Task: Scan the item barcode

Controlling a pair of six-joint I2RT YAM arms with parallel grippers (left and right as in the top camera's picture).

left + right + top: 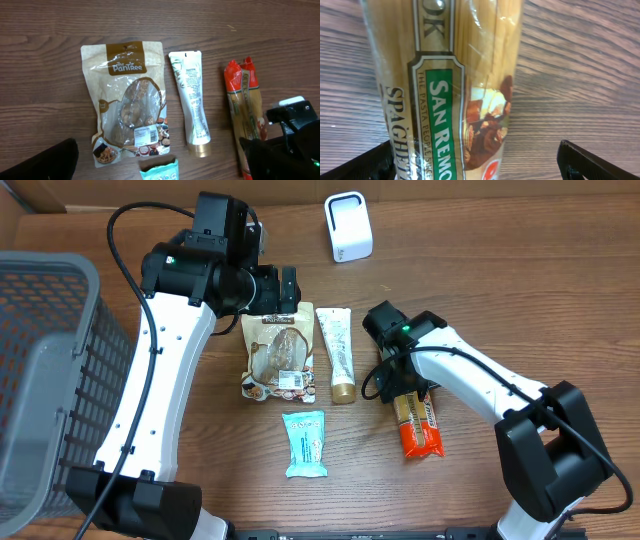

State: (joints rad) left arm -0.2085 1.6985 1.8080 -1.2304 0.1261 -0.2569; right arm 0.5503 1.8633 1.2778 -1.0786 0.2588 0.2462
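I will next use my right gripper to grab the spaghetti pack across its middle by the pack's long sides, so the pack's ends stay uncovered to scan the barcode.
A San Remo spaghetti pack lies flat on the wooden table, also visible in the overhead view as the spaghetti pack. My right gripper is low over it and open: the pack lies close to the left finger, with bare table out to the right finger. My left gripper hovers open above a brown Pantree pouch and holds nothing. A white scanner stands at the back of the table.
A cream tube lies between the pouch and the spaghetti. A teal packet lies nearer the front. A grey mesh basket stands at the far left. The right arm shows in the left wrist view.
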